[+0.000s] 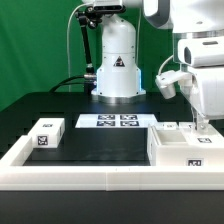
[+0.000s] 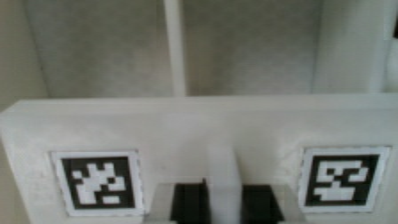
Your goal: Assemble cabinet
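My gripper lets go of the cabinet door now, since the door already lies flat across part of the cabinet body's opening in the wrist view.
The white cabinet body (image 1: 183, 150), an open box with small tags, stands at the exterior view's right, against the border rail. My gripper (image 1: 201, 128) reaches straight down onto the cabinet door lying across part of its opening. In the wrist view the box (image 2: 196, 130) and the cabinet door fill the picture, with two tags on the door's face. My gripper (image 2: 228, 205) has its dark fingers (image 2: 196, 205) close together, with the thin white handle of the cabinet door between them. A smaller white cabinet block (image 1: 45, 136) with tags lies at the exterior view's left, far from the gripper.
The marker board (image 1: 110, 121) lies flat at the back middle of the black table. The arm's white base (image 1: 117, 60) stands behind it with a cable. A long low white border rail (image 1: 100, 172) runs along the front and both sides.
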